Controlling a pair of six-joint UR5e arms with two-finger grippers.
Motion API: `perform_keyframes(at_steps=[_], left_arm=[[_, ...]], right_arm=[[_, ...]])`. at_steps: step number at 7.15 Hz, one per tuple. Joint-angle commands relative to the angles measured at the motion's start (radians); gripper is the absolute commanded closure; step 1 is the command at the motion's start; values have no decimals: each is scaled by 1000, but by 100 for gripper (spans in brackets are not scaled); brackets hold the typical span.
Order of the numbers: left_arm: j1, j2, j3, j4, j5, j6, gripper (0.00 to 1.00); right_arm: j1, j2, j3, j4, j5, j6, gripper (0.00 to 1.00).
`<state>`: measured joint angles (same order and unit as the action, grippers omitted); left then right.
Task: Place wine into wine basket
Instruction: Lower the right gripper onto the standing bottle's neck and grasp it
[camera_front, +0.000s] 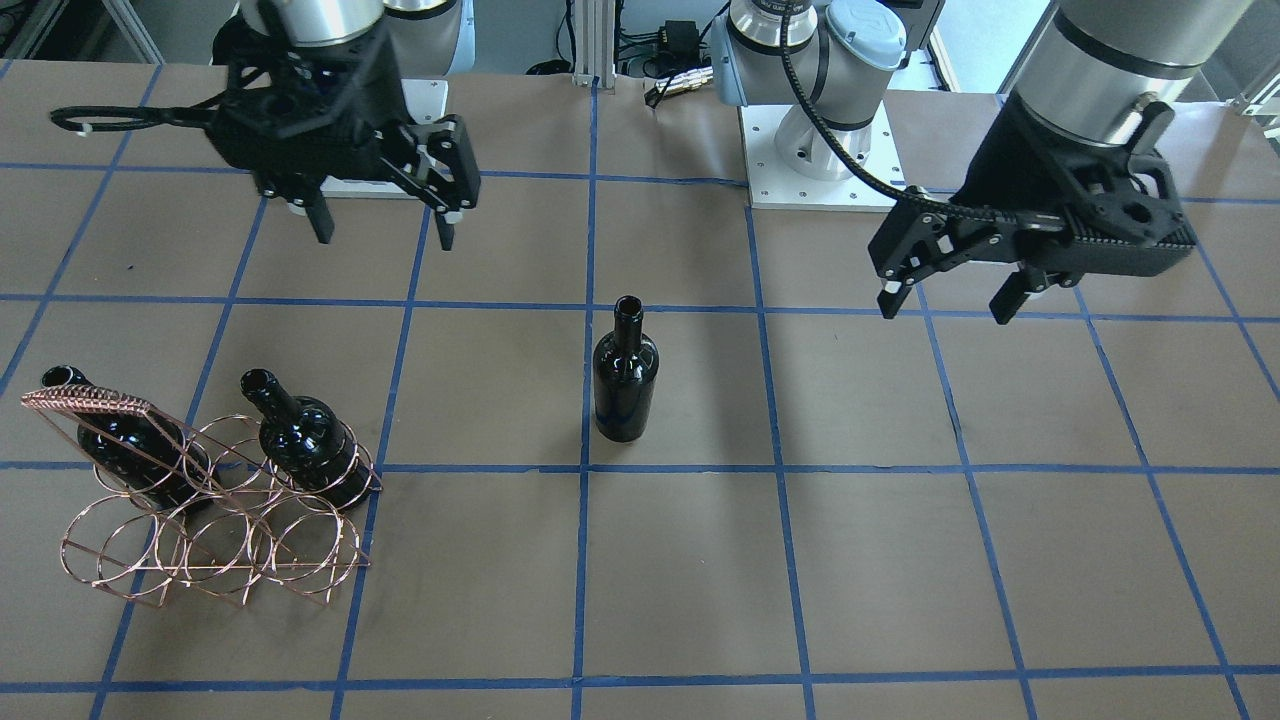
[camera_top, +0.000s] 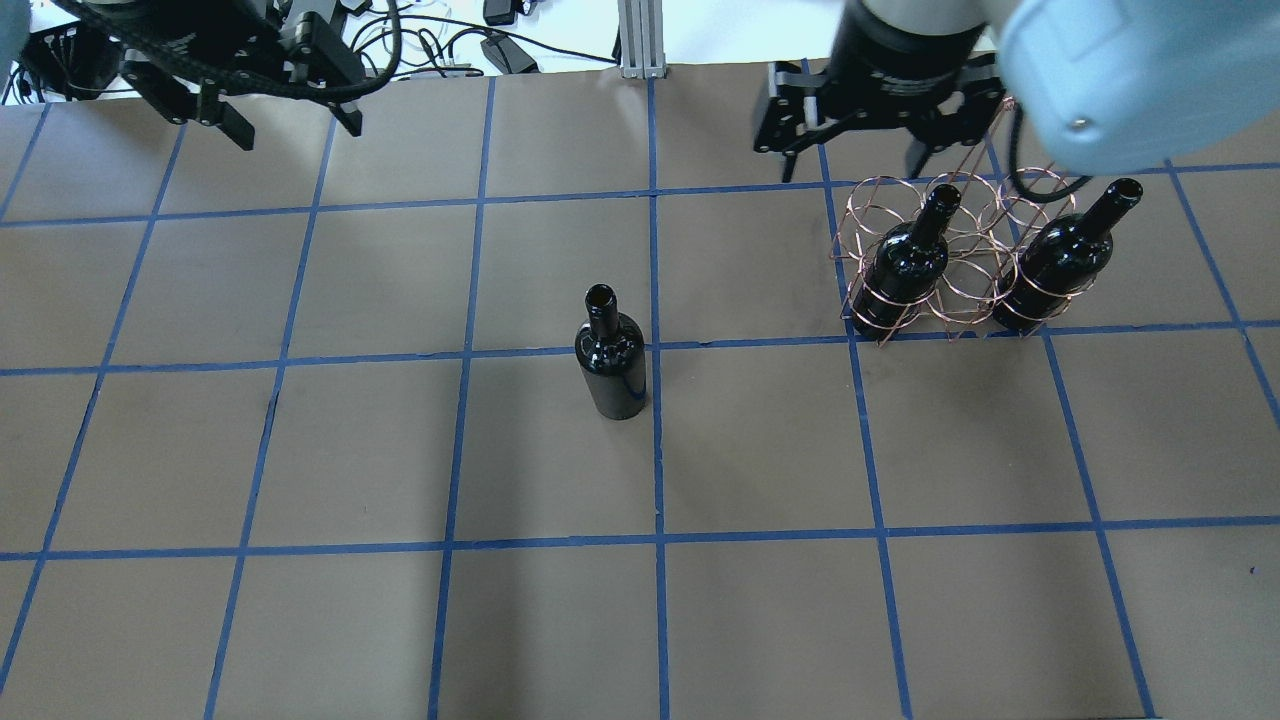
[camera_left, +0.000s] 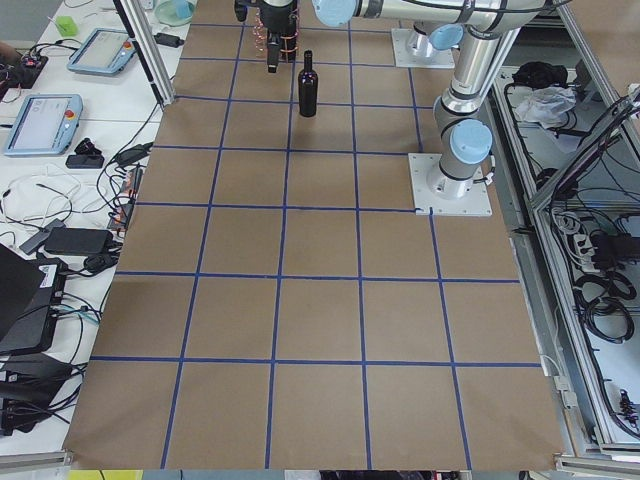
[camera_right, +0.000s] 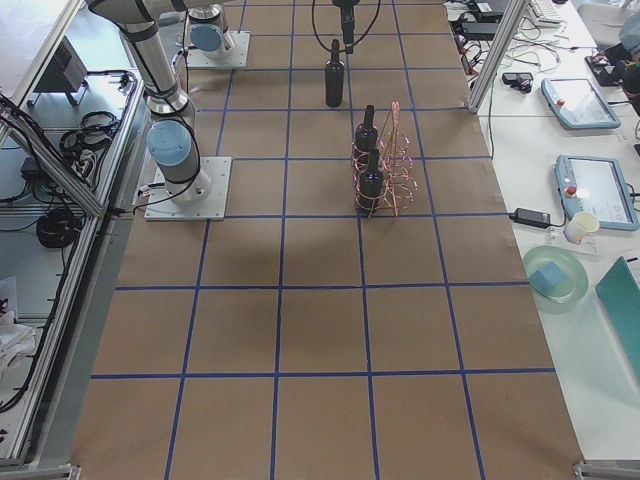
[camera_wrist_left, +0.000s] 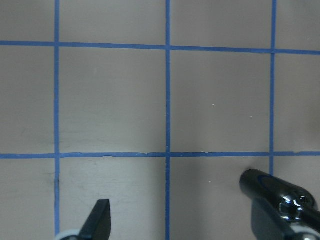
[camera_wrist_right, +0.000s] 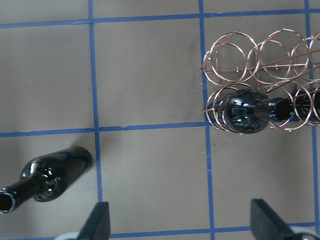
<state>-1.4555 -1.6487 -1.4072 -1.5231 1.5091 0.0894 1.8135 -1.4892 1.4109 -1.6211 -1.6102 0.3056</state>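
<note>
My right gripper will grab the standing wine bottle by its neck (camera_front: 629, 326) (camera_wrist_right: 21, 192) next. The bottle goes into the wine basket.
One wine bottle (camera_front: 625, 375) stands upright alone at the table's centre; it also shows in the overhead view (camera_top: 610, 355). The copper wire wine basket (camera_front: 88, 402) holds two more bottles, one (camera_front: 300, 435) beside the other (camera_front: 130, 440), necks tilted up. My right gripper (camera_front: 383, 238) hangs open and empty above the table, behind the basket (camera_top: 893, 183). My left gripper (camera_front: 945, 310) hangs open and empty, well off to the side of the standing bottle. The right wrist view shows the standing bottle (camera_wrist_right: 47, 180) at lower left and a racked bottle (camera_wrist_right: 245, 112).
The table is brown paper with a blue tape grid. The arm bases stand on white plates (camera_front: 800, 190) at the robot's edge. Cables and tablets lie off the table's ends (camera_left: 50, 120).
</note>
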Motion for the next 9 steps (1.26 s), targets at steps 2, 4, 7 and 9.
perform_keyframes(at_steps=[2,4,7,9], left_arm=[[47,12,-36,-11,49,47,0],[40,33,-58,-25,46,50,0],[40,52,-87,-26,48,49,0],[38,63,-105,-25,42,49,0]], right_arm=[[203,151,-58,-83,-8,269,0],[263,220,-49,-140,-8,319,0],[276,227,87,-251,-8,323,4],[276,225,109,-272,-4,320,13]])
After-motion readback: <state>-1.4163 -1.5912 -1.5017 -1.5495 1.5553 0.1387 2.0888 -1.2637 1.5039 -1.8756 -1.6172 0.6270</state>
